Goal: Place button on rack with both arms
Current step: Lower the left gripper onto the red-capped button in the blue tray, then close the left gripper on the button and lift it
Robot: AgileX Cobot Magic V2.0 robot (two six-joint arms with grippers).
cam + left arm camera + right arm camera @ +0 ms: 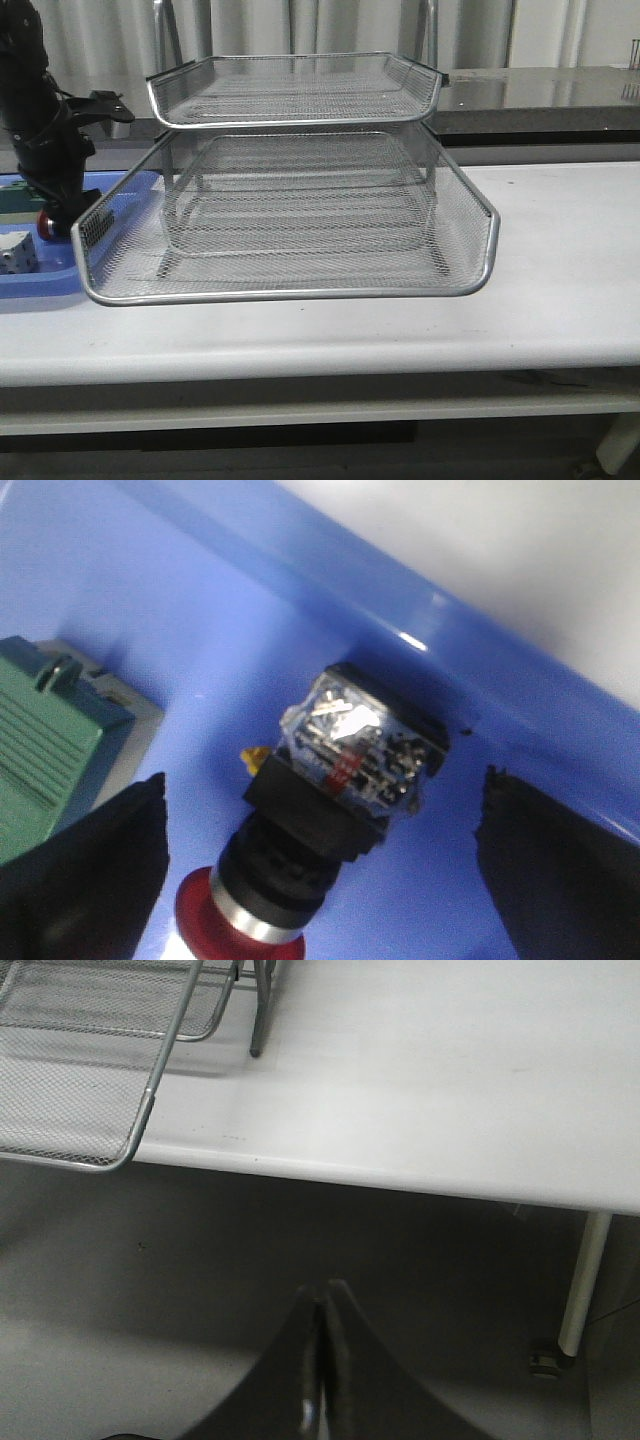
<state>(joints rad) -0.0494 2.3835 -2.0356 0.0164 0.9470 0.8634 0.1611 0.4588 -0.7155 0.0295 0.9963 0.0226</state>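
The left gripper's fingers reach down beside the clear-and-black block body of the button (340,780), so the gripper needs to close and would hold the button.
The button (340,780) lies on its side in the blue tray (200,610), its red cap (235,925) toward my wrist and its clear-and-black block body toward the tray wall. My left gripper (320,780) is open, with one black finger (95,865) on each side of the button and a gap to each. In the front view the left arm (45,130) reaches down at the far left, and the red cap (47,222) shows below it. The wire-mesh rack (290,292) stands mid-table. My right gripper (322,1295) is shut and empty, hanging off the table's front edge over the floor.
A green block (45,750) lies in the tray close beside the left finger. A white cube with dark dots (15,252) sits at the tray's front. The rack's lower tray corner (125,1155) and a table leg (580,1280) show in the right wrist view.
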